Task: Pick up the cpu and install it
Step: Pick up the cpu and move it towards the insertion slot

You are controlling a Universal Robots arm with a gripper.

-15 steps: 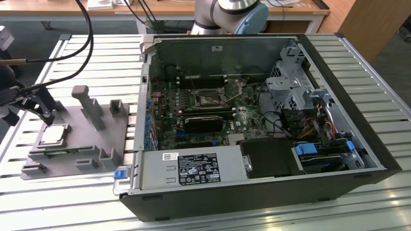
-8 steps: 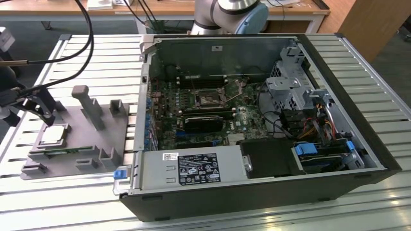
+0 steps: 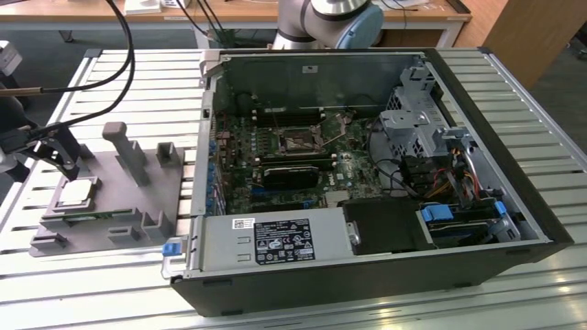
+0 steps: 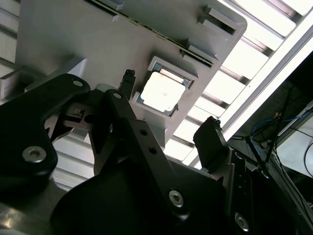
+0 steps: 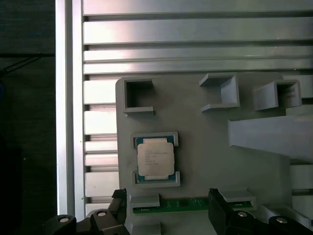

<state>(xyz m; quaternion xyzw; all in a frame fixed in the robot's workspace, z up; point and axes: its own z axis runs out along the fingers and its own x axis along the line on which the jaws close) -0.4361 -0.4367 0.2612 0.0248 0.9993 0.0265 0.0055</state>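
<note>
Next, my gripper grips the cpu by its open side edges between the nest edges, since grey nest edges cover two ends of the cpu [image 3: 75, 192].
The cpu [image 3: 75, 192] is a flat silver-grey square lying in its nest on the grey fixture plate [image 3: 137, 203] at the exterior view's left. Both wrist views show it too, the cpu [image 5: 155, 156] seated between two grey nest lips and the cpu [image 4: 163, 93] bright under the light. My gripper [image 3: 57, 155] hovers just above the fixture, close to the chip. Its black fingers [image 5: 119, 197] stand wide apart, so the gripper [image 5: 166, 198] is open with nothing between them. In the second wrist view the gripper [image 4: 168, 103] straddles the chip without touching it.
An open computer case [image 3: 513, 227] fills the middle and the exterior view's right, with the motherboard's socket [image 3: 298, 142] and a dark heatsink block [image 3: 291, 175] inside. A green memory stick [image 5: 190, 203] lies in the fixture beside the cpu nest. Tall grey posts [image 3: 128, 151] rise from the fixture.
</note>
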